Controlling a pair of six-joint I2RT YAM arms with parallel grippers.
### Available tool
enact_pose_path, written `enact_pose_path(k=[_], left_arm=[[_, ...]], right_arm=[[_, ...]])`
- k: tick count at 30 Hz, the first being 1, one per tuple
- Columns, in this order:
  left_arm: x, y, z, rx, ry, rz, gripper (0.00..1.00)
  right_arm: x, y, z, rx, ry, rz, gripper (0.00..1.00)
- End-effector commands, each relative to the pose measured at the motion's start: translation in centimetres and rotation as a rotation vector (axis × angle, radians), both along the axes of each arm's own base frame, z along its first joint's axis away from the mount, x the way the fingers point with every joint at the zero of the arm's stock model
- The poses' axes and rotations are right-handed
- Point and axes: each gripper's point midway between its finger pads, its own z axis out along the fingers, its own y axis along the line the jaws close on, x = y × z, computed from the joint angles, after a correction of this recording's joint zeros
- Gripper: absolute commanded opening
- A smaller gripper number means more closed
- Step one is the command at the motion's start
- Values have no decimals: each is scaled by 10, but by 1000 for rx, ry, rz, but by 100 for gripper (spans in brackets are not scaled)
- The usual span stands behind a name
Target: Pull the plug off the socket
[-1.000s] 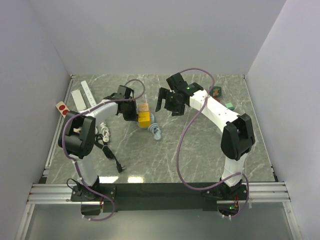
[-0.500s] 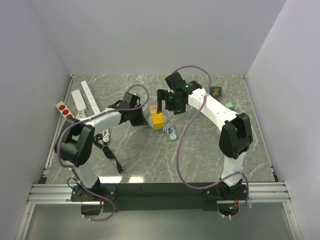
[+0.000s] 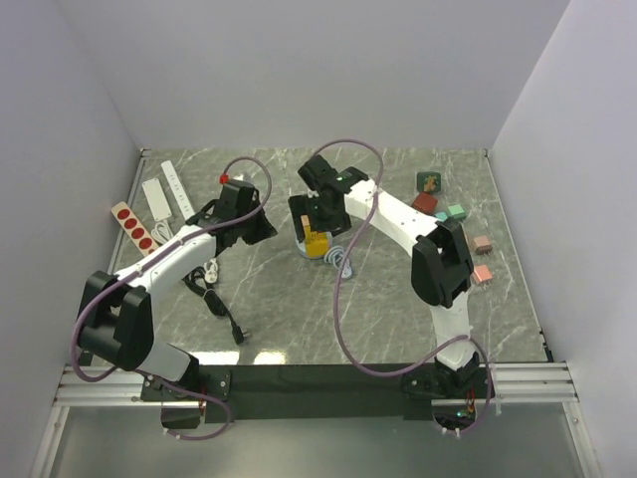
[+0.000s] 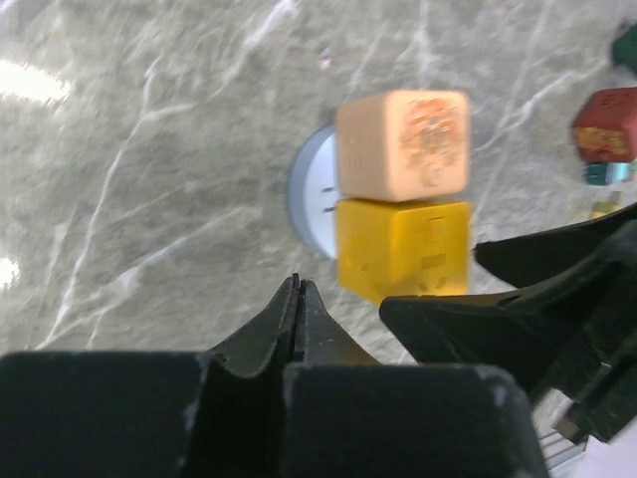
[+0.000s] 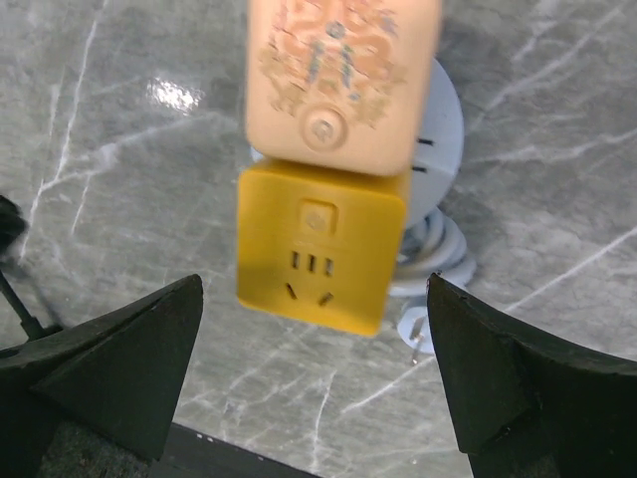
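My right gripper grabs the yellow socket cube (image 4: 403,249) by its opposite free sides next, leaving the peach plug block (image 4: 403,144) free.
A yellow socket cube (image 3: 317,243) lies on the marble table with a peach plug block (image 5: 343,80) joined to its far side. In the right wrist view the yellow cube (image 5: 323,249) shows its socket holes. My right gripper (image 5: 318,368) is open, just above the cube, with one finger on each side and not touching it; it also shows in the top view (image 3: 311,221). My left gripper (image 4: 297,289) is shut and empty, just left of the cube (image 4: 403,249) and the peach block (image 4: 403,144); it also shows in the top view (image 3: 265,227).
A coiled pale-blue cable (image 5: 430,249) with a loose pronged plug (image 5: 418,337) lies under and beside the cube. A white power strip with red sockets (image 3: 134,224), white strips (image 3: 164,194) and a black cable (image 3: 217,304) lie at the left. Small coloured blocks (image 3: 456,211) lie at the right.
The cube slid right from the left gripper's side. My left gripper rose. My right gripper moved left and down over the cube.
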Motion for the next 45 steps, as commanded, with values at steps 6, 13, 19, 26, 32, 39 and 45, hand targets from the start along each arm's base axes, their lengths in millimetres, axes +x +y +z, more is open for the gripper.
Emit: enact_pose_path(k=[6,13,19,26,32,39,45], left_arm=[[-12,11,-16,4,36,45,1],[-11,11,-22,5,41,48,2],[-10,8,-33,3,57,39,8],[-10,5,-46,4,81,28,10],[-10,5,-48,6,85,25,9],[-10,4,-53,3,91,19,11],[-8,-1,-63,-4,101,0,13]], right_arm=[[7,1,-15,-124,-35,-56,99],[10,1,-25,-130,-42,-90,71],[20,8,-30,-94,-46,-86,63],[27,6,-36,-79,-29,-88,81],[29,11,-36,-66,-25,-74,84],[28,11,-42,-71,-13,-67,64],[13,22,-29,62,64,-16,2]])
